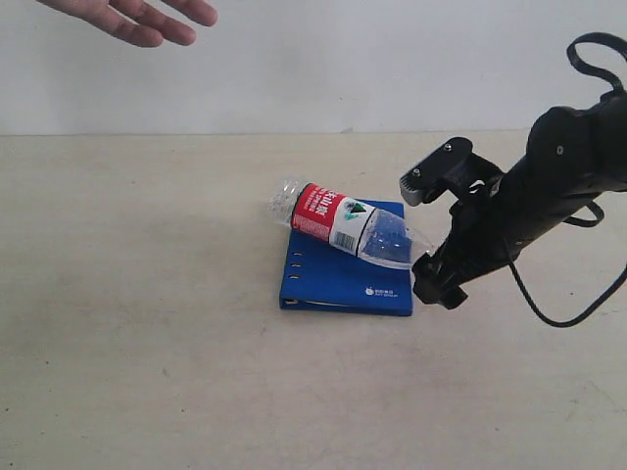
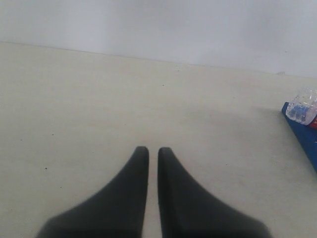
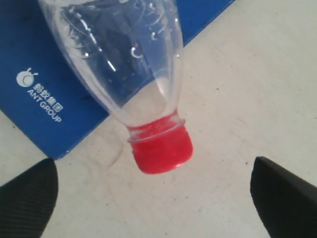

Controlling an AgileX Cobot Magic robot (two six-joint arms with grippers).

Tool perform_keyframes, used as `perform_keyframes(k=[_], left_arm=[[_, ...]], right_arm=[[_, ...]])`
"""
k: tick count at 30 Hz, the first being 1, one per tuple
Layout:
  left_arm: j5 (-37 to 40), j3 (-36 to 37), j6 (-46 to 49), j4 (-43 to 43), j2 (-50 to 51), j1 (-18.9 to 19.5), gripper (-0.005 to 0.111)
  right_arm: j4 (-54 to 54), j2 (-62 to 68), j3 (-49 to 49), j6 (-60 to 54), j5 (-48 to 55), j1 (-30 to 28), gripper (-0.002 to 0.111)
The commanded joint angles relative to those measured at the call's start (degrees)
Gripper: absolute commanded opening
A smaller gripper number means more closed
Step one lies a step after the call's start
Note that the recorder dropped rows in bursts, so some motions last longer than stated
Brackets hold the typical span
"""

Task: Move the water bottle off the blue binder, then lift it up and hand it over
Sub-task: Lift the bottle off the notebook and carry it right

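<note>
My right gripper's fingers stand beside the red cap (image 3: 162,151) in the right wrist view and closing now would catch the cap, so my right gripper closes next.
The water bottle (image 1: 338,222) lies on its side across the blue binder (image 1: 338,284), its base at the binder's back-left corner and its neck past the binder's right edge. My right gripper (image 1: 433,278) sits low just beyond the neck. In the right wrist view its fingers (image 3: 282,198) stand wide apart, open, with the red cap (image 3: 162,151) ahead of them and apart from both. My left gripper (image 2: 153,151) is slightly open with nothing in it, over bare table. The bottle's clear base (image 2: 303,105) and a binder corner (image 2: 306,136) show at the edge of its view.
A person's open hand (image 1: 137,18) reaches in at the top left, above the table's far edge. The binder rests on a beige table (image 1: 147,323) backed by a white wall. A black cable (image 1: 568,313) loops under the right arm.
</note>
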Motion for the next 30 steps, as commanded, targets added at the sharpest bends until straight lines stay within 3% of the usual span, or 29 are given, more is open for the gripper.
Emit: perform_keyframes(k=[1,4,9,17,25,30], left_arm=[[-0.7,0.0,-0.4,-0.4,0.0,0.1,0.007],[-0.7,0.0,-0.4,-0.4,0.0,0.1,0.007],[-0.7,0.0,-0.4,-0.4,0.0,0.1,0.007],[-0.7,0.0,-0.4,-0.4,0.0,0.1,0.007],[-0.7,0.0,-0.4,-0.4,0.0,0.1,0.007],[-0.7,0.0,-0.4,-0.4,0.0,0.1,0.007]], right_arm=[[2.3,1.5,-0.8,-3.7,-0.6,-0.2,0.094],[2.8,2.3,-0.8,-3.7,-1.2,-0.2,0.082],[4.6,2.5,-0.8,-3.7,-2.2,-0.2,0.047],[4.4,2.3,-0.8,-3.7,1.8,-0.2,0.001],[-1.5,-3.9,-0.8,-2.1,10.3,-0.3,0.0],[-11.5,-10.6,-0.8,7.0,14.8,-1.8,0.0]])
